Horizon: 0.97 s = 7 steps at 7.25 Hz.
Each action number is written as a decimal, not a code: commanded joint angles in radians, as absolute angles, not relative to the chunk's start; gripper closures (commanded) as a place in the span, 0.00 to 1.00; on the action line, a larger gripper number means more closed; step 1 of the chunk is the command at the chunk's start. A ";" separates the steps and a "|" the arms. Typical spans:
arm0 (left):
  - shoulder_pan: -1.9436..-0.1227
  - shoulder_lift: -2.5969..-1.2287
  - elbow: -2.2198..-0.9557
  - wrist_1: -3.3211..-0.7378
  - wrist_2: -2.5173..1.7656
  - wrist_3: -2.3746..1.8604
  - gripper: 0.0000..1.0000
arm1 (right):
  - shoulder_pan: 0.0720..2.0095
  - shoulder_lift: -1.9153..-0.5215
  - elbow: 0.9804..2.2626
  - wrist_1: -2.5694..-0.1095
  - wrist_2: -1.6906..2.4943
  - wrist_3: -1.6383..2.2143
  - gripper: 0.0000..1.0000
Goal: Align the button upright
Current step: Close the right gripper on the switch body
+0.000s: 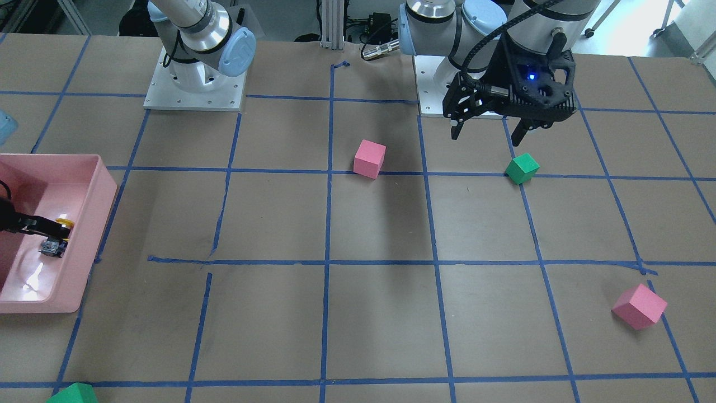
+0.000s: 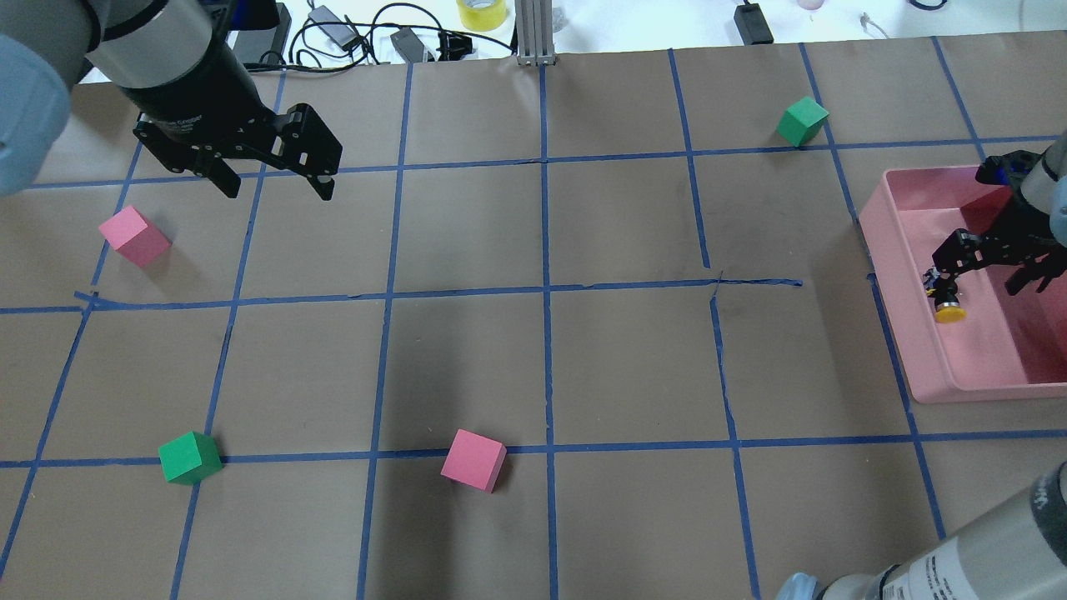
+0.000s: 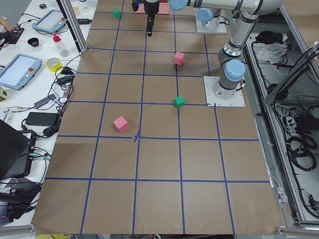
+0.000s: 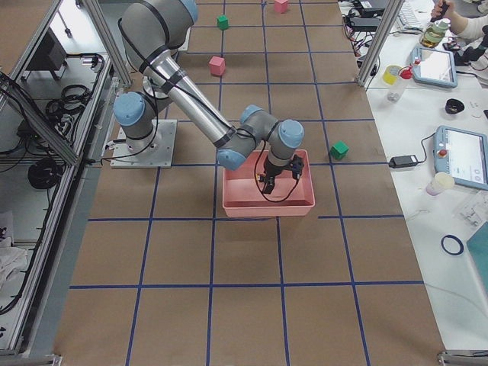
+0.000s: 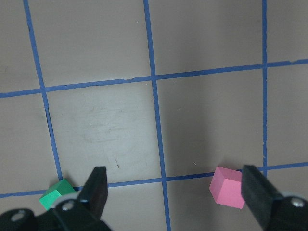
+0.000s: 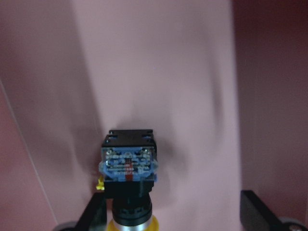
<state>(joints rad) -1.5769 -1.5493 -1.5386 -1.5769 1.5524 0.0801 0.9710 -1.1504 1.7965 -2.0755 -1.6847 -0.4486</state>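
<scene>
The button [image 6: 128,166] needs to be aligned upright, so my right gripper will next grab its black body below the contact block [image 6: 129,192].
The button [image 2: 948,302] lies on its side on the floor of the pink bin [image 2: 890,275], its yellow cap toward the robot and its blocky base away. In the right wrist view the button [image 6: 128,166] sits just inside one finger [image 6: 92,214], too close to tell whether they touch. My right gripper [image 2: 988,271] is low in the bin and open, and nothing is clamped between its fingers. My left gripper [image 2: 275,185] hangs open and empty above the table's far left, well away from the bin.
Loose cubes lie on the taped grid: a pink cube [image 2: 133,236] and a green cube [image 2: 190,457] on the left, a pink cube [image 2: 473,460] near the middle front, and a green cube [image 2: 803,121] behind the bin. Cables line the far edge.
</scene>
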 commanded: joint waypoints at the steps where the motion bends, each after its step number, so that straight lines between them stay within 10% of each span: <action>1: -1.577 -1.549 -1.539 -1.577 1.552 0.081 0.00 | 0.971 -1.143 1.804 -2.083 -1.686 -0.446 0.21; 4: -1.577 -1.549 -1.539 -1.577 1.554 0.080 0.00 | 0.971 -1.144 1.804 -2.074 -1.687 -0.443 1.00; 7: -1.577 -1.549 -1.539 -1.575 1.552 0.081 0.00 | 0.969 -1.195 1.767 -2.066 -1.677 -0.442 1.00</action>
